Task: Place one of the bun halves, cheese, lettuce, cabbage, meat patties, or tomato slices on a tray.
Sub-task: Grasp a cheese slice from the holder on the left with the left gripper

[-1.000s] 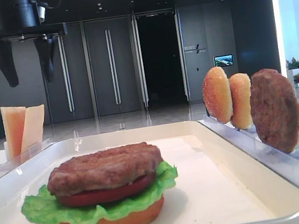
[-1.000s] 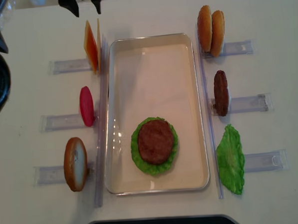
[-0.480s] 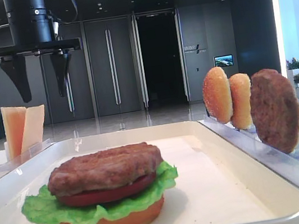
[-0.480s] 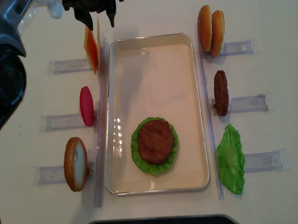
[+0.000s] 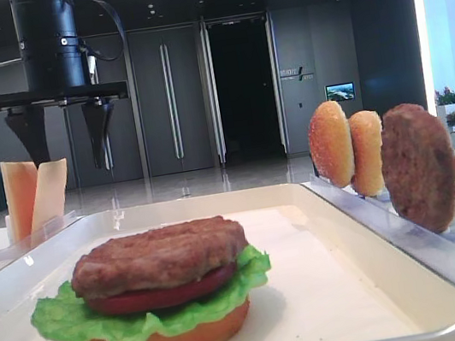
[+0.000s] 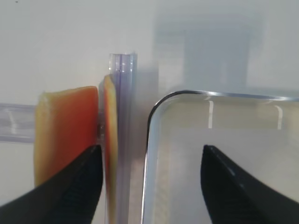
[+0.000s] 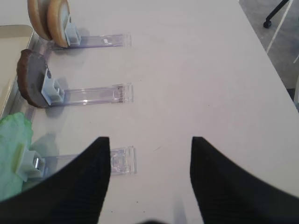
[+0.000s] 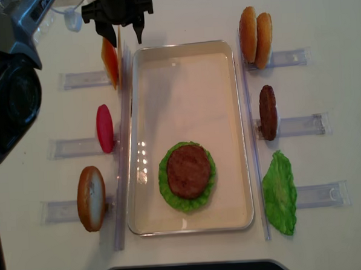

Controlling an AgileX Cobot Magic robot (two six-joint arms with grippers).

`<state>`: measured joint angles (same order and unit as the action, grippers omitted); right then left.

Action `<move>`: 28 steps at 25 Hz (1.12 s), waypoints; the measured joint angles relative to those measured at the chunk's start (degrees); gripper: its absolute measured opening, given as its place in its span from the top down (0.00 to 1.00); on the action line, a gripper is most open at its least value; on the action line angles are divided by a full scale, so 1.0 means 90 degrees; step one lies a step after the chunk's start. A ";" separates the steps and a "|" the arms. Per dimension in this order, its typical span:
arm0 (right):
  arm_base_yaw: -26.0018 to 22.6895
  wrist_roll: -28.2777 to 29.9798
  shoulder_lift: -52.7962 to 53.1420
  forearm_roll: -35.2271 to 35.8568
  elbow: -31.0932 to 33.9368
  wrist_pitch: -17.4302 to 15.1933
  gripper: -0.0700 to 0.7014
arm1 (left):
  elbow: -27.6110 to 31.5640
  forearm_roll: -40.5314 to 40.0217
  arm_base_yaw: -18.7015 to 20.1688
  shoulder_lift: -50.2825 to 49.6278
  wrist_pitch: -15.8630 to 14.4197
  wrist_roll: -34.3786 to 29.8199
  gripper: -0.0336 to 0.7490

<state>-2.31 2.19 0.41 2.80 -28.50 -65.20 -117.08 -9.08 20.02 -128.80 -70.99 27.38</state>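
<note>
The robot's left gripper should next grab the inner cheese slice by its exposed upper edge [image 8: 119, 59], because the clear rack's bar [image 8: 126, 107] stands close against the inner slice.
Two pale orange cheese [image 8: 109, 61] slices stand upright in a clear rack left of the white tray [image 8: 184, 92]. My left gripper [image 8: 122, 35] hangs open just above them, holding nothing. In the left wrist view the left gripper [image 6: 150, 148] straddles the inner cheese [image 6: 108, 140] slice, the rack rail and the tray [image 6: 215, 158] corner. On the tray sits a stack of bun, lettuce, tomato and a meat patty [image 8: 187, 171]. My right gripper [image 7: 149, 140] stands open over bare table, right of the racks.
Left racks hold a red tomato slice [image 8: 105, 128] and a bun half [image 8: 91, 197]. Right racks hold two bun halves [image 8: 255, 29], a patty [image 8: 268, 112] and lettuce [image 8: 279, 191]. A dark part of my left arm [image 8: 12, 95] looms at the left edge.
My left gripper has come down and moved nearer, from near the table's far edge to just above the cheese rack. Its jaws stayed open. Nothing else moved.
</note>
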 joint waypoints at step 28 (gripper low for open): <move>0.0000 0.0000 0.0000 0.0000 0.0000 0.0000 0.39 | 0.0000 0.0269 -0.0076 -0.0061 0.0006 -0.0041 0.46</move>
<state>-2.31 2.19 0.41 2.80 -28.50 -65.20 -117.08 -6.66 19.34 -129.35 -70.94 27.02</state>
